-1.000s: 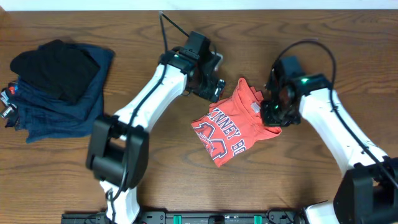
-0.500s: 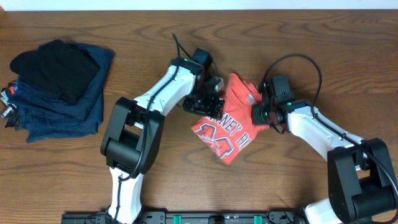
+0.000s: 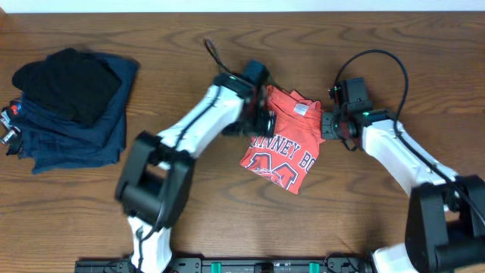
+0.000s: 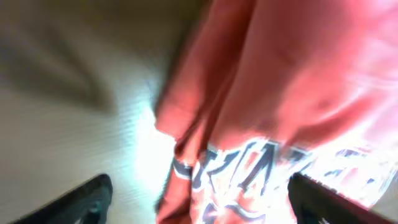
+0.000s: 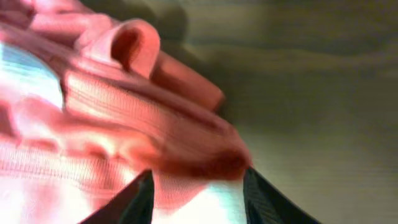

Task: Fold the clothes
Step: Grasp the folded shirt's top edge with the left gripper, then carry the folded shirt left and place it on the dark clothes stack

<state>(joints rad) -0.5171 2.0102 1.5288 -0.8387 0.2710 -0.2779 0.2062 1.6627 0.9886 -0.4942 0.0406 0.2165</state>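
I need to grab the T-shirt's top edge with my left gripper next, near the white tag. The T-shirt then goes onto the navy stack, folded.
The coral-red T-shirt [image 3: 282, 130] lies folded in a rough rectangle at the table's middle, lettering [image 3: 285, 146] up and white neck tag [image 3: 300, 108] at its far edge. My left gripper [image 3: 262, 120] sits at the shirt's left edge. In the left wrist view its jaws [image 4: 208, 202] are wide open, with the shirt [image 4: 280, 93] lying between and beyond them. My right gripper [image 3: 327, 127] is at the shirt's right edge. In the right wrist view its jaws [image 5: 199, 199] are part closed on a bunched fold of the shirt [image 5: 124, 112].
A stack of folded navy garments [image 3: 83, 140] with a black garment [image 3: 68, 80] on top lies at the far left of the wooden table [image 3: 379, 227]. Black cables arch above both wrists.
The shirt has turned from a tilted diamond into a straighter, flatter rectangle and shifted slightly up and right. The right gripper has moved right with its edge. The left gripper has shifted slightly.
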